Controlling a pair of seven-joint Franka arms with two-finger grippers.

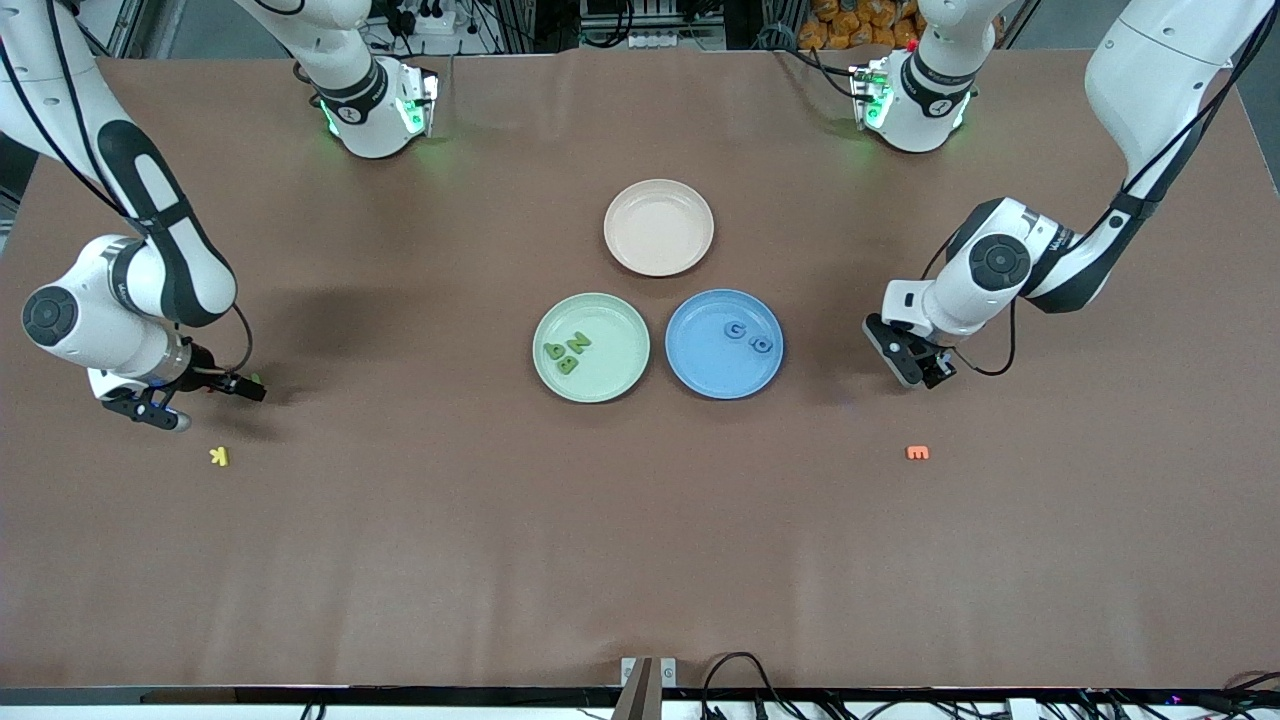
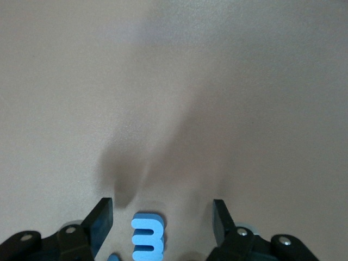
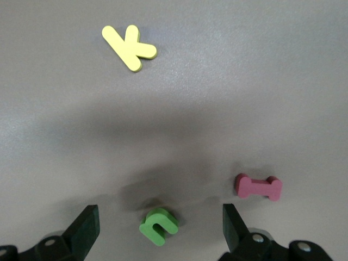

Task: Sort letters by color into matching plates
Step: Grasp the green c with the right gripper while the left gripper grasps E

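The right gripper grabs the green letter by its curved arch next, to sort it into the pale green plate.
The pale green plate holds three green letters. In the blue plate lie two blue letters. My left gripper is open and low over the table toward the left arm's end. A blue letter lies flat between its fingers, with a gap on each side. My right gripper is open, low over the right arm's end of the table. A green letter lies loose between its fingers. In the front view the left gripper and right gripper hide these two letters.
An empty beige-pink plate sits farther from the front camera than the other two. A yellow K and a pink letter lie near the right gripper. An orange letter lies near the left gripper.
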